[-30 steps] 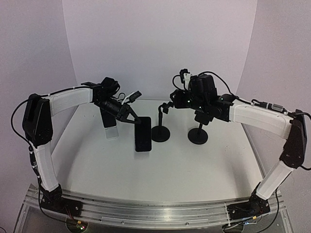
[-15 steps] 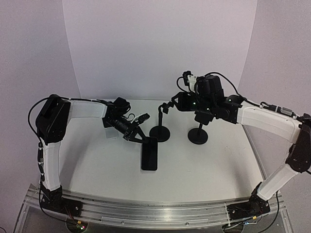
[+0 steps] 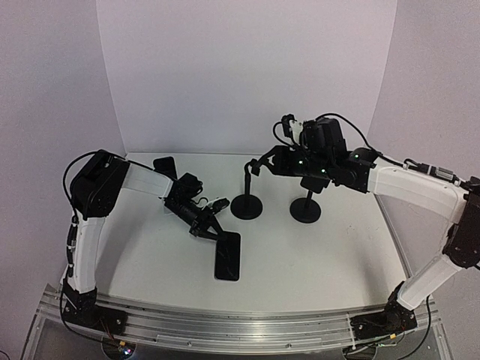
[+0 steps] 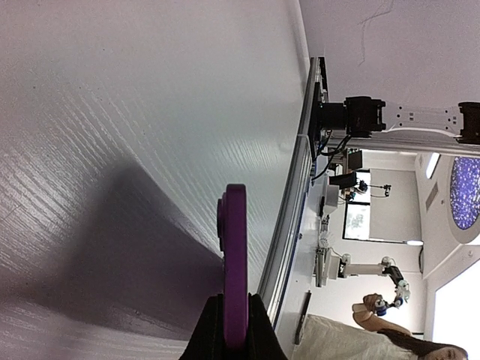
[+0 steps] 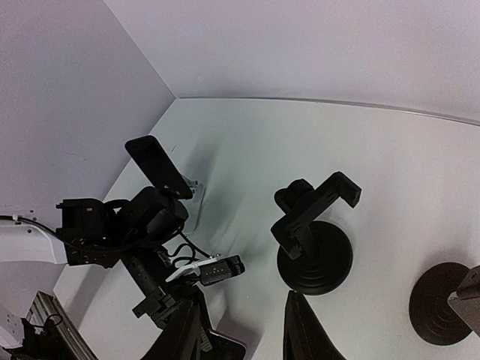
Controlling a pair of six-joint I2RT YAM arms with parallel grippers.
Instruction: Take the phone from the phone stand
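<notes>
My left gripper holds the phone low over the empty table. It should open now, because the phone would land on the tabletop.
The phone [image 3: 227, 256] has a dark face and a purple case and lies low over the table, in front of the black phone stand [image 3: 246, 204]. My left gripper [image 3: 213, 229] is shut on the phone's far end. In the left wrist view the phone's purple edge [image 4: 235, 262] sits between the shut fingers of my left gripper [image 4: 235, 339], close above the table. The stand's clamp [image 5: 322, 202] is empty. My right gripper [image 5: 244, 337] is open and empty, held above and in front of the stand, and shows in the top view [image 3: 311, 180].
A second black stand [image 3: 306, 209] stands to the right of the first, under my right gripper. Another dark phone [image 3: 163, 166] leans on a clear holder at the back left. The table's front rail [image 4: 296, 187] lies just beyond the held phone.
My left gripper has carried the phone down and toward the table's front, away from the stand, with its face tilted up much the same throughout. My right arm has hardly moved.
</notes>
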